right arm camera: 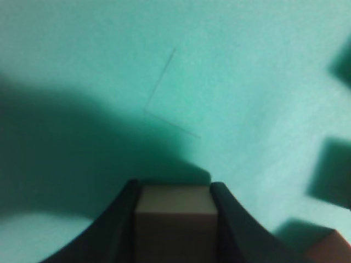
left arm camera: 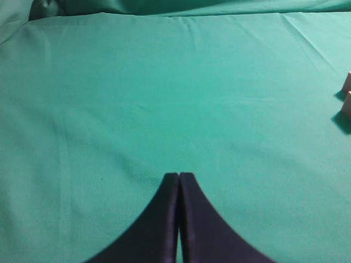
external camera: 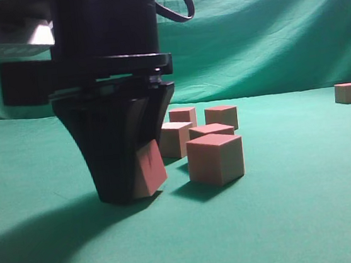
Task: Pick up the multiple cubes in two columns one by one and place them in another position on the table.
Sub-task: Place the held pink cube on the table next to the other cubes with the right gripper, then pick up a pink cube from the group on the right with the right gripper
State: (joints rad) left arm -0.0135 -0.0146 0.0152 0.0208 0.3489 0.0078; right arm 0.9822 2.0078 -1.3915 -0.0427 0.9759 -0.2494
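The tilted salmon-pink cube has its lower edge over the teal-green cloth and would stand, so it is now time for my right gripper to let go.
My right gripper (external camera: 131,190) reaches low over the teal-green table (external camera: 312,217) at the left of the exterior view, shut on a salmon-pink cube (external camera: 150,169) that hangs tilted with its lower edge at the cloth. The right wrist view shows this cube (right arm camera: 174,219) wedged between the two black fingers of that gripper (right arm camera: 174,185). Just to its right stands a cluster of several cubes, the nearest one (external camera: 215,158) in front. My left gripper (left arm camera: 179,176) is shut on nothing above bare cloth.
A lone cube (external camera: 349,92) sits far back at the right. Two cube edges (left arm camera: 347,82) (left arm camera: 346,105) show at the right border of the left wrist view. Another cube's corner (right arm camera: 329,249) lies close beside the right gripper. Green backdrop hangs behind.
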